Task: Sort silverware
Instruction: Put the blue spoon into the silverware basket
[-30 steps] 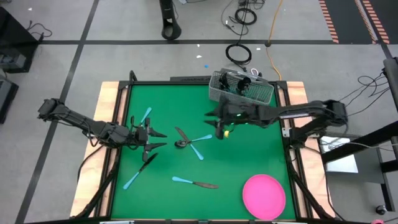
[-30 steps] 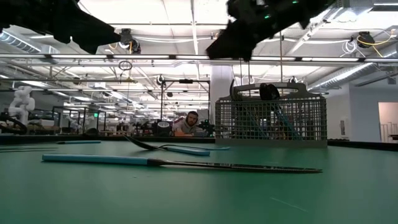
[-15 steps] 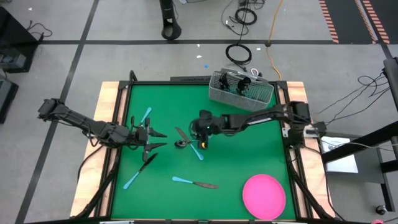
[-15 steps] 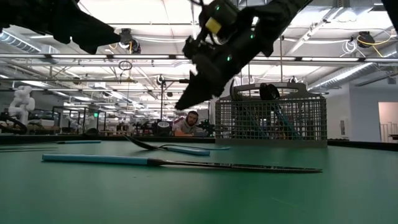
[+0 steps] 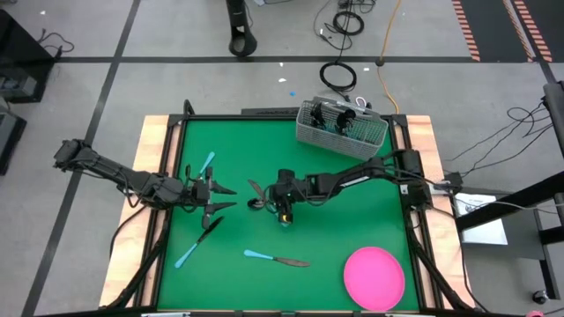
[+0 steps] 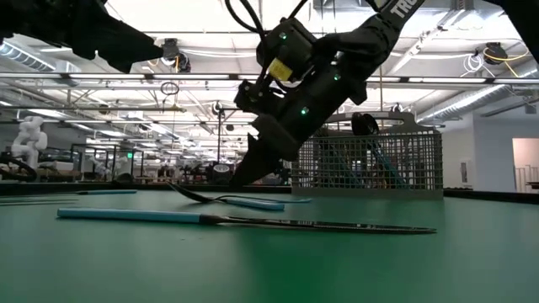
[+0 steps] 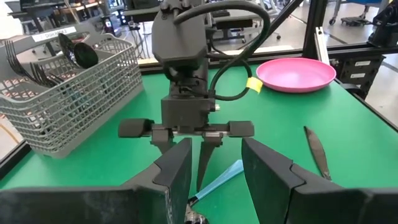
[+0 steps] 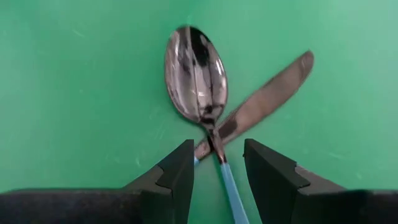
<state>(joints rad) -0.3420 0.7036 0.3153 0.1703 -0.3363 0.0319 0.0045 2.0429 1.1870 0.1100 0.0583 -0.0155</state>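
The spoon's bowl is wide and round, and the spoon's neck narrows to a slim stem (image 8: 219, 151). My right gripper needs to grab that slim stem next.
A dark-headed spoon (image 8: 196, 76) and knife (image 8: 266, 99) with light blue handles lie crossed near the table's middle (image 5: 261, 201). My right gripper (image 8: 217, 169) points down over that crossing, open, one finger on each side of the spoon's neck; in the low view its tips (image 6: 242, 178) hang just above the table. My left gripper (image 5: 227, 198) waits open at the left, level, facing the right gripper (image 7: 198, 163). Other pieces lie flat: a knife (image 5: 278, 259) at the near side, one piece (image 5: 205, 164) at the far left and one (image 5: 197, 243) at the near left.
The grey mesh caddy (image 5: 342, 126) stands at the far right edge with several pieces upright inside it (image 7: 68, 93). The pink plate (image 5: 374, 277) sits at the near right corner. A long knife (image 6: 244, 221) lies across the near side in the low view.
My right gripper has swung from beside the caddy toward the table's left and middle and has come down, tipping to point at the crossed spoon and knife. The silverware has stayed where it was.
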